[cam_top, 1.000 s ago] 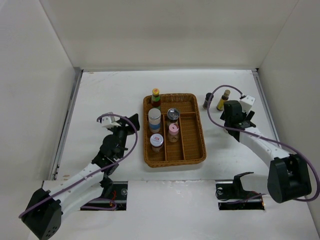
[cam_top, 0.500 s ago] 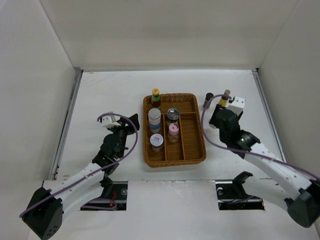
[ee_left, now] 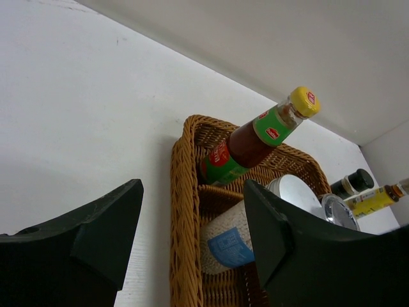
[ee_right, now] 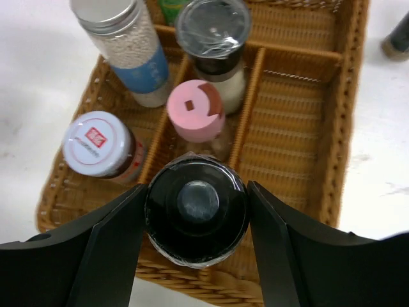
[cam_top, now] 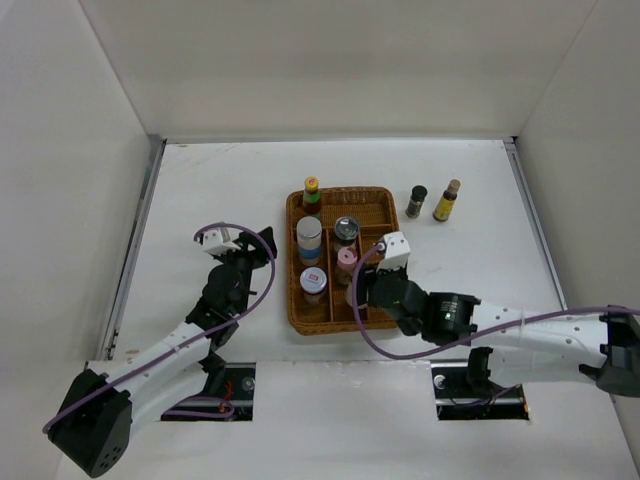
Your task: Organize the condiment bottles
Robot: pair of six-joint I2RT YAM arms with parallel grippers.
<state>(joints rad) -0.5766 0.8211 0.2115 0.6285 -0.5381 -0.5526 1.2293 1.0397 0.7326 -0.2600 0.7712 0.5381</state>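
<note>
The black-capped bottle (ee_right: 197, 203) is partly over a divider beside the basket's middle section and would drop if released now, so my right gripper should first lower it about 6 cm and move it about 3 cm to the left, then let go.
A wicker basket (cam_top: 407, 292) holds a red sauce bottle (cam_top: 312, 195), a blue-label jar (cam_top: 309, 240), a silver-capped grinder (cam_top: 346, 230), a pink-capped bottle (cam_top: 347, 262) and a jar with a red-and-white lid (cam_top: 314, 283). My right gripper (cam_top: 358, 290) is over the basket's front middle. In the right wrist view it (ee_right: 197, 211) is shut on a black-capped bottle (ee_right: 197, 203), just in front of the pink cap (ee_right: 195, 112). My left gripper (cam_top: 268, 240) is open and empty, left of the basket (ee_left: 182, 192), facing the sauce bottle (ee_left: 255, 137).
A dark-capped bottle (cam_top: 416, 201) and a yellow-label bottle (cam_top: 446, 200) stand on the table behind and to the right of the basket. White walls enclose the table on three sides. The basket's right compartment (ee_right: 300, 128) holds nothing.
My right arm has swung from the two bottles at the back right to the basket's front. The left arm has not moved.
</note>
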